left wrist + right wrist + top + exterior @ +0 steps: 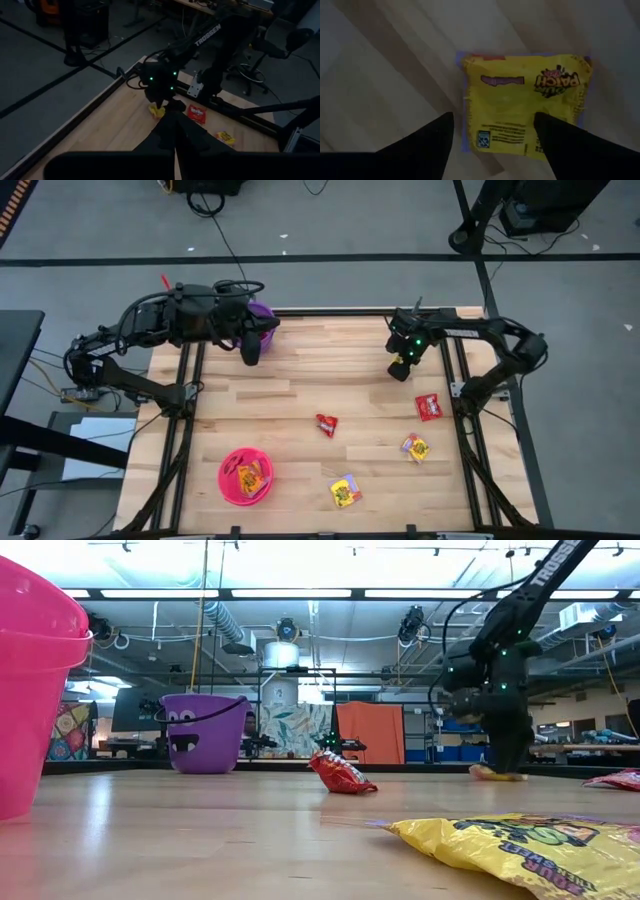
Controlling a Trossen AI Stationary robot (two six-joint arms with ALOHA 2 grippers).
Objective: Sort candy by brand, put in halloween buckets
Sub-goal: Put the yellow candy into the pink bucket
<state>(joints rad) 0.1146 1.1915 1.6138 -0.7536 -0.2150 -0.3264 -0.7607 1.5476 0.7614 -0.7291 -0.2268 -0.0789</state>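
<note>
My right gripper should next grab the yellow candy packet's fine-print edge for sorting into the pink bucket.
A yellow candy packet lies flat on the wooden table near its far right. My right gripper points down over it, open, one finger off the packet's edge and one over its printed face; the high view shows this gripper hiding the packet. My left gripper hangs shut and empty above the table's far left, beside the purple bucket. The pink bucket stands near the front left with yellow packets inside. My right gripper comes at the yellow packet from above with its fingers spread. One fingertip shows over the packet's near edge; I cannot tell whether it touches. The packet lies flat on the table.
Loose on the right half of the table lie two red packets and three yellow ones. Bare wood stretches across the middle. Black frame rails run along both sides of the table.
</note>
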